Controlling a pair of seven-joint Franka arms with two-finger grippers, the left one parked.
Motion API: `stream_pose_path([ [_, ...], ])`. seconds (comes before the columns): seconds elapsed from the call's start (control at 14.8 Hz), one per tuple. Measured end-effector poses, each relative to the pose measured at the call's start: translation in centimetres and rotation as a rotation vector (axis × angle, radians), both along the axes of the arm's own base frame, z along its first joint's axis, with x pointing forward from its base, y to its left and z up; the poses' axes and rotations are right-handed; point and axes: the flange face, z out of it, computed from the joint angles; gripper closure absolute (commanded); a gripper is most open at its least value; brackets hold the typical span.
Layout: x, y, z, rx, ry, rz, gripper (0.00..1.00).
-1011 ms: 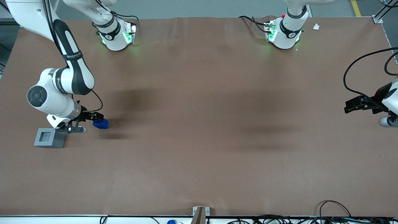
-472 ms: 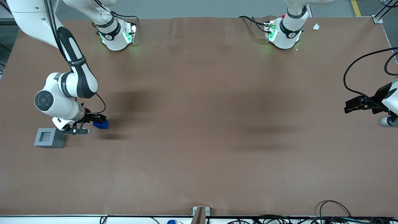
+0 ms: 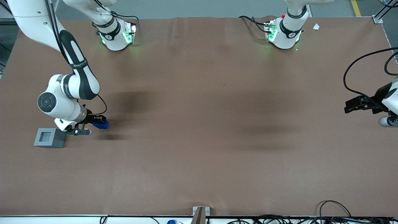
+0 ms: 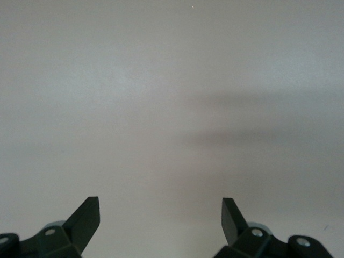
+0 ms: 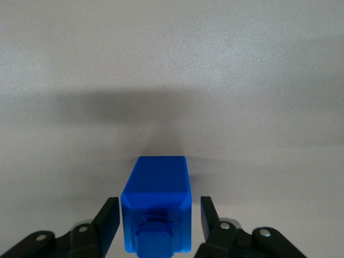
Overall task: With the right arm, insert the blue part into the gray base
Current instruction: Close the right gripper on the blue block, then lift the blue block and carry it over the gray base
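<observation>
The right gripper grabs the blue part by its square-stub end [image 5: 156, 231] next, to insert the blue part into the gray base.
The blue part [image 3: 102, 125] lies on the brown table at the working arm's end, its square stub pointing toward the wrist camera. My right gripper [image 3: 97, 120] is down over it and open. In the right wrist view the blue part [image 5: 158, 183] sits between the two black fingers [image 5: 109, 220], with a thin gap on each side. The gray base [image 3: 46, 137] stands beside it, a little nearer the front camera, square socket facing up. The base does not show in the right wrist view.
The right arm's white wrist and elbow [image 3: 59, 99] hang over the table just above the gray base. The table's side edge [image 3: 6, 93] runs close by the base. The two arm feet [image 3: 116, 35] stand at the table's back edge.
The right arm's wrist has come lower and closer to the blue part, so the fingers now straddle it and cover more of it. The blue part and gray base have not moved.
</observation>
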Motion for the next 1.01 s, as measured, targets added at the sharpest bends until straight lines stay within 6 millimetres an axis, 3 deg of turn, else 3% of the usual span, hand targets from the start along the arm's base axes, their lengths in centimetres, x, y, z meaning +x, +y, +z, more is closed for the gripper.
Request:
stream_pose_path([
  [0.34,0.0,0.0,-0.1,0.000,0.003,0.000,0.74],
  [0.61,0.4,-0.8,0.7,0.001,0.033,-0.014,0.82],
  [0.74,1.2,-2.5,2.6,0.004,0.052,-0.043,0.83],
  [1.01,3.3,-8.9,8.5,0.016,0.081,-0.134,0.84],
])
